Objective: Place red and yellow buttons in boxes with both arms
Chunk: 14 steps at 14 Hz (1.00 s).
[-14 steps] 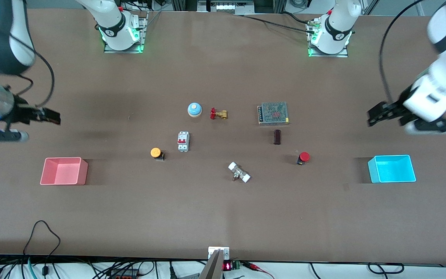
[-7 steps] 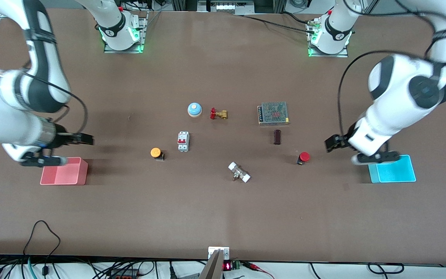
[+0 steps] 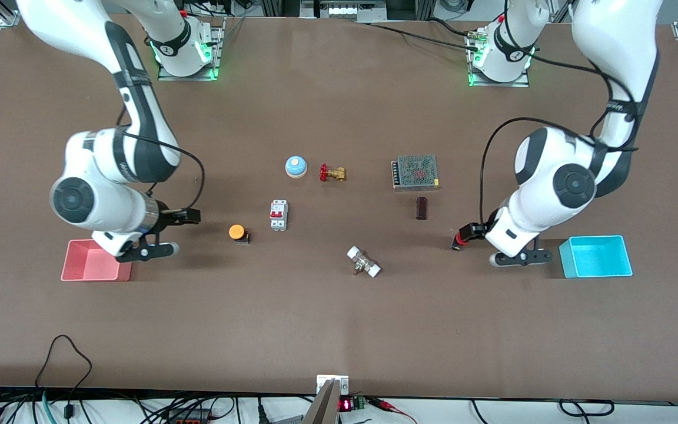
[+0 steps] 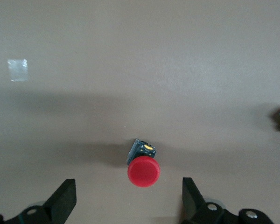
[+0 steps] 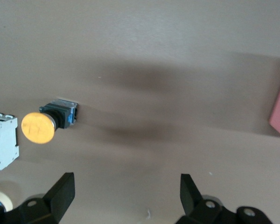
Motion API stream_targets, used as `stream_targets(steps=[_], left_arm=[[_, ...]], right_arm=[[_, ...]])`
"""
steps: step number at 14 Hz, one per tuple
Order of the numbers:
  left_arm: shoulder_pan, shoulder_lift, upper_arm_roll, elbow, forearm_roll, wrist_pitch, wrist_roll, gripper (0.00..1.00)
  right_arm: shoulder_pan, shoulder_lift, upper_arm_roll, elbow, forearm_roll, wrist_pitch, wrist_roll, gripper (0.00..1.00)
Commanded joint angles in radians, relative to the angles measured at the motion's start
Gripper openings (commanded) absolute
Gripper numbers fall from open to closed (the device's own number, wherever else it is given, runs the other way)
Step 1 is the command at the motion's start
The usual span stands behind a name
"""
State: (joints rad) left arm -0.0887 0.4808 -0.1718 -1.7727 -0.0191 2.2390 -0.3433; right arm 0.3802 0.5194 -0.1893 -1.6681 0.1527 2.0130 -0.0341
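Next, my left gripper takes hold of the red button by the neck under its cap (image 3: pixel 458 242) for the cyan box (image 3: pixel 597 257).
The red button (image 3: pixel 462 238) stands upright on the table, between the middle and the cyan box (image 3: pixel 597 257). My left gripper (image 3: pixel 469 231) is open and hangs right over it. In the left wrist view the red cap (image 4: pixel 143 171) shows just ahead of the gap between the open fingers (image 4: pixel 63 200). The yellow button (image 3: pixel 236 232) lies nearer the pink box (image 3: pixel 93 262). My right gripper (image 3: pixel 186 217) is open and empty between the pink box and the yellow button. The right wrist view shows the yellow button (image 5: pixel 38 127) off to one side.
A blue dome (image 3: pixel 296 166), a brass valve (image 3: pixel 332 173) and a grey power supply (image 3: pixel 415 172) stand farther from the front camera. A white breaker (image 3: pixel 279 215), a dark block (image 3: pixel 421 208) and a white fitting (image 3: pixel 364 262) lie in the middle.
Both arms have swung in from the table's ends toward the middle. The left gripper has come over the red button. The right gripper has passed the pink box toward the yellow button.
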Motion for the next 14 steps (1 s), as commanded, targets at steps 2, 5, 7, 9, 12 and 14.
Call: stream_targets(steps=[2, 5, 7, 9, 12, 14], left_arm=[[-0.031, 0.059, 0.006, 0.001, 0.001, 0.043, -0.048, 1.0], [-0.046, 0.096, 0.009, -0.007, 0.044, 0.059, -0.072, 1.0], [-0.046, 0.108, 0.009, -0.008, 0.045, 0.071, -0.085, 0.96], [-0.046, 0.11, 0.009, -0.01, 0.045, 0.071, -0.086, 0.84], [-0.046, 0.11, 0.011, -0.01, 0.045, 0.07, -0.088, 0.64], [-0.046, 0.11, 0.011, -0.01, 0.045, 0.07, -0.095, 0.53]], right_arm=[[0.088, 0.071, -0.009, 0.016, 0.018, 0.078, 0.104, 1.0], [0.143, 0.094, -0.009, 0.016, 0.053, 0.133, 0.161, 1.0], [0.166, 0.112, -0.009, 0.019, 0.083, 0.136, 0.169, 1.0], [0.172, 0.139, -0.009, 0.05, 0.087, 0.135, 0.172, 1.0], [0.174, 0.157, -0.009, 0.056, 0.085, 0.136, 0.213, 1.0], [0.167, 0.165, -0.012, 0.057, 0.085, 0.136, 0.229, 1.0]])
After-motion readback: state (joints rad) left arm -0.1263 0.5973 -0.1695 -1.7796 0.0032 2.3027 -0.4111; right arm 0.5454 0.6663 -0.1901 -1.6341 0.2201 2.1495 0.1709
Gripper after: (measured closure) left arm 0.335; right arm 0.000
